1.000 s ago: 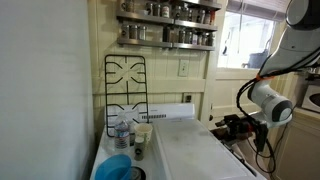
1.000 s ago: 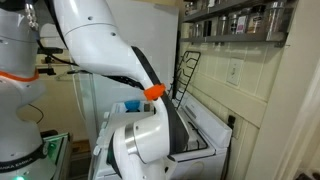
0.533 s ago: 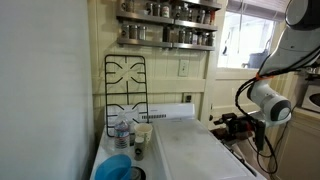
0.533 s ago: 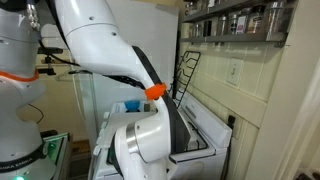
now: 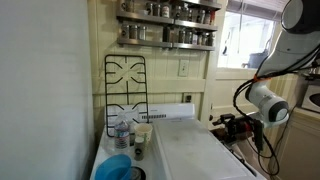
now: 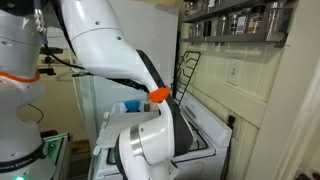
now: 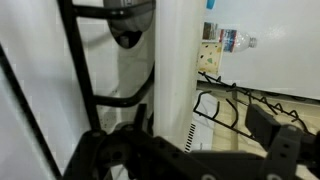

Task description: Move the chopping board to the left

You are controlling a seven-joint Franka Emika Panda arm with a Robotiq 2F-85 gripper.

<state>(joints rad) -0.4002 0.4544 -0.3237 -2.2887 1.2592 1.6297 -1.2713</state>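
Note:
My gripper will next pinch across the board's edge farthest from the blue bowl, to tilt the chopping board (image 5: 195, 150) and move it toward the bowl's side.
The chopping board (image 5: 195, 150) is a large plain white slab lying flat over the stovetop, and it also shows in the other exterior view (image 6: 203, 133). My gripper (image 5: 236, 125) hangs just off the board's right edge, clear of it; in the opposite exterior view my own arm hides it. In the wrist view the gripper (image 7: 190, 160) is open, with dark fingers (image 7: 285, 148) spread wide at the bottom and the board's white edge between them. That view is turned sideways and shows white panels and black wires. I cannot tell there which white surface is the board.
A black wire grate (image 5: 125, 90) leans upright against the wall behind the stove. A water bottle (image 5: 122, 135), a small jar and a blue bowl (image 5: 115, 167) crowd the strip left of the board. Spice shelves (image 5: 165, 25) hang above. My arm (image 6: 120, 70) fills the near side.
My arm has shifted very slightly towards the stove. The board and everything else stay where they were.

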